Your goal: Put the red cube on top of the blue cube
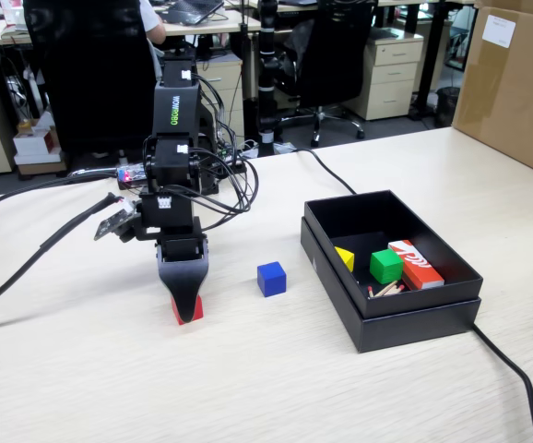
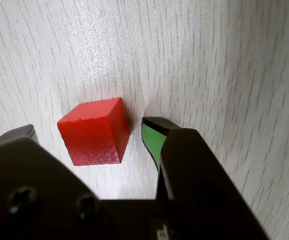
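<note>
I will grip the red cube by its opposite sides with my gripper next, so that I can stack the red cube (image 1: 196,310) on the blue cube (image 1: 271,280).
The red cube (image 2: 94,132) rests on the pale wooden table, between my two fingers with a gap on each side. My gripper (image 2: 92,131) is open around it, tips down at the table. In the fixed view the gripper (image 1: 185,312) stands upright over the red cube (image 1: 196,310), which mostly hides behind the black finger. The blue cube (image 1: 271,278) sits on the table to the right of the gripper in that view, apart from it.
A black open box (image 1: 432,309) lies right of the blue cube, holding a green cube (image 1: 385,266), a yellow piece (image 1: 344,257) and a red-and-white box (image 1: 415,263). Cables run across the table at the left and the far right. A cardboard box (image 1: 515,83) stands at the back right.
</note>
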